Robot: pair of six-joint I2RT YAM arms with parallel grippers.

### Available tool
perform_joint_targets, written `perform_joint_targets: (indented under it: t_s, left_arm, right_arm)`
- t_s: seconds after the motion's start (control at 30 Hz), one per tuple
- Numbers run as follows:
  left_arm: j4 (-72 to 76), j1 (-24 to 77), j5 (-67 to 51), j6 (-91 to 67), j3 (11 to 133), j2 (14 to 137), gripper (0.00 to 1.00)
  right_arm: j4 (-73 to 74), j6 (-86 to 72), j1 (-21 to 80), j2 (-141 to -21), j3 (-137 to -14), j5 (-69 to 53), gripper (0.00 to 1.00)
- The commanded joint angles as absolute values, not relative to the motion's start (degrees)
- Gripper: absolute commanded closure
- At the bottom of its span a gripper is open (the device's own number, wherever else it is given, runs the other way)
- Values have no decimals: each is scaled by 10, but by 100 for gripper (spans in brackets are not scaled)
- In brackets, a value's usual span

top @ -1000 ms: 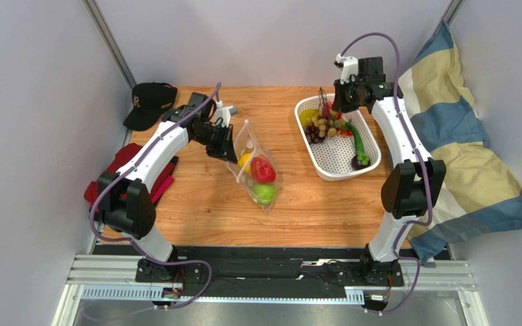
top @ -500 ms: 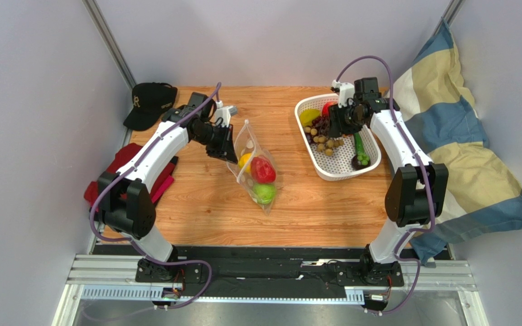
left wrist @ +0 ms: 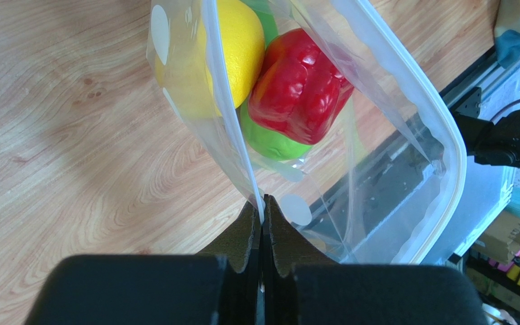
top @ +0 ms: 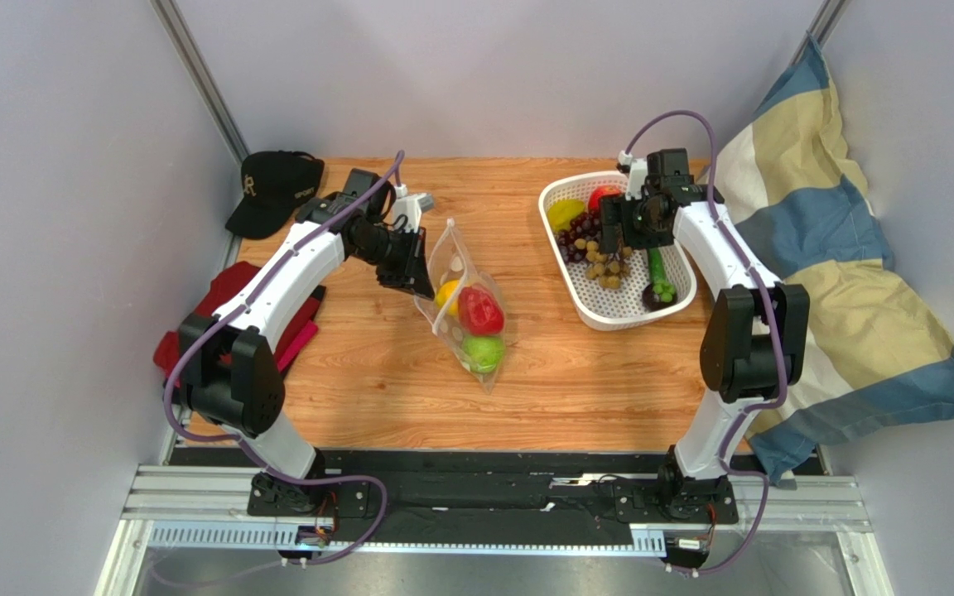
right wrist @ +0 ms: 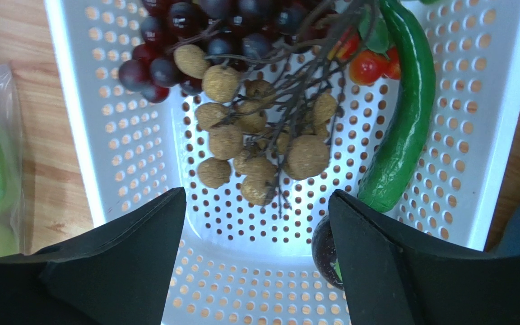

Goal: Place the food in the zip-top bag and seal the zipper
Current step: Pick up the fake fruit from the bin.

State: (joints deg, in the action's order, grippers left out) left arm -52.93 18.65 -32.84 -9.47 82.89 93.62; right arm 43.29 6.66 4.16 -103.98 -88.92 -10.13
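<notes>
The right gripper grabs the brown longan bunch's gathered dark stems next, so the longans hang free to enter the zip-top bag [top: 463, 311].
The clear dotted zip-top bag [top: 463, 311] hangs from my left gripper [top: 415, 268], which is shut on its mouth edge [left wrist: 263, 203]. Its zipper strip [left wrist: 415, 88] gapes open. Inside the bag [left wrist: 378, 101] sit a yellow lemon [left wrist: 232, 47], a red pepper [left wrist: 300, 84] and a green piece [left wrist: 276, 142]. My right gripper [top: 625, 242] is open low over the white basket [top: 607, 320], with nothing between its jaws [right wrist: 256, 196]. Just ahead of it in the basket lie a brown longan bunch and a purple grape bunch [right wrist: 256, 149], beside a long green vegetable [right wrist: 402, 135] and small red tomatoes [right wrist: 371, 64].
A black cap [top: 273, 186] lies at the back left and a red cloth [top: 227, 304] at the left edge. A blue and cream striped cloth [top: 843, 273] is heaped along the right side. A dark round fruit [right wrist: 324, 247] sits by my right finger.
My right gripper came down towards the basket with the longan bunch, opened and let it go. The left arm and the bag have not moved.
</notes>
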Motion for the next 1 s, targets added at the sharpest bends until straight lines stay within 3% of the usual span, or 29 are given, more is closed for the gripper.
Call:
perform_joint_targets:
  t_s: [0.0, 0.23, 0.43, 0.53, 0.57, 0.67, 0.7, 0.97]
  left_arm:
    - [-526, 187, -333, -89, 826, 921, 100]
    - [-522, 187, -334, -92, 824, 928, 100]
    - [-524, 187, -337, -91, 827, 926, 100]
    - [-525, 187, -344, -89, 829, 919, 100]
    - [-525, 187, -345, -88, 830, 917, 100]
    - [-526, 193, -345, -78, 835, 906, 100]
    - [-525, 198, -345, -76, 837, 904, 100]
    - [-521, 247, -321, -71, 856, 889, 100]
  right_arm:
    - [393, 19, 19, -1057, -887, -110, 19]
    - [329, 4, 18, -1093, -889, -144, 20]
    - [318, 6, 18, -1140, -914, -157, 27]
    - [312, 6, 11, -1149, -917, -163, 45]
    - [313, 5, 10, -1150, -918, -167, 63]
    - [314, 6, 5, -1132, -915, -176, 95]
    - [317, 6, 5, -1122, -914, -178, 100]
    - [323, -31, 5, -951, -895, -289, 100]
